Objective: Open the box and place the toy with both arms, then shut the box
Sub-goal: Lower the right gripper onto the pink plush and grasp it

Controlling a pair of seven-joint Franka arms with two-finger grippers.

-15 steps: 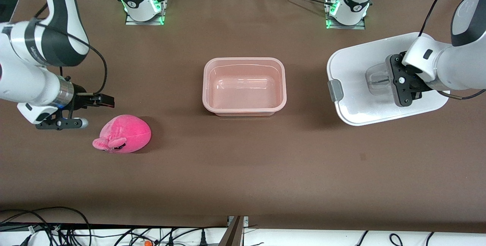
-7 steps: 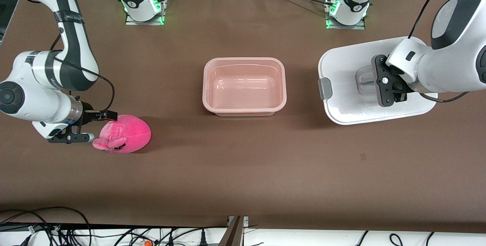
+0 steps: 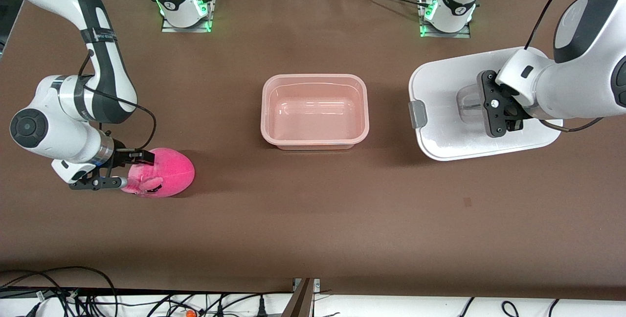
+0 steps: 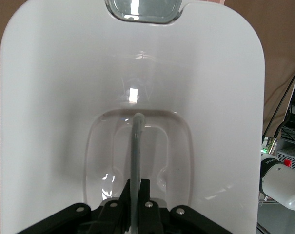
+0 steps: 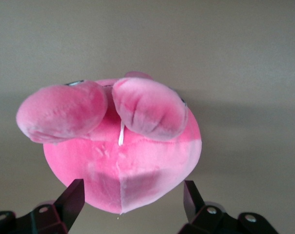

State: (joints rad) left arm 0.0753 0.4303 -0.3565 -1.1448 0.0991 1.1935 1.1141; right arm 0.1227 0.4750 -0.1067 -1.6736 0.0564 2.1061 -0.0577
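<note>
I need to put the pink plush toy in the pinkish tub point(image 3: 314, 78), so my right gripper should next pick up the toy by its seamed body below the white tag point(image 3: 167, 173).
The box's pinkish tub point(image 3: 314, 78) stands open and empty at the table's middle. Its white lid point(image 3: 440, 131) is off the tub, at the left arm's end of the table. My left gripper point(image 3: 494, 111) is shut on the lid's handle point(image 3: 469, 104). The left wrist view shows the jaws point(image 4: 136, 187) pinching the grey handle bar point(image 4: 136, 141) over the lid point(image 4: 49, 122). The pink plush toy point(image 3: 168, 172) lies on the table at the right arm's end. My right gripper point(image 3: 131, 170) is open with one finger on each side of the toy point(image 5: 132, 156), as the right wrist view point(image 5: 133, 190) shows.
A grey clip point(image 3: 417, 114) sits on the lid's edge toward the tub. Both arm bases point(image 3: 183, 9) stand along the table's edge farthest from the front camera. Cables point(image 3: 73, 292) hang below the table's near edge.
My right gripper has come down to the toy and now straddles it. My left gripper has carried the lid a little toward the tub.
</note>
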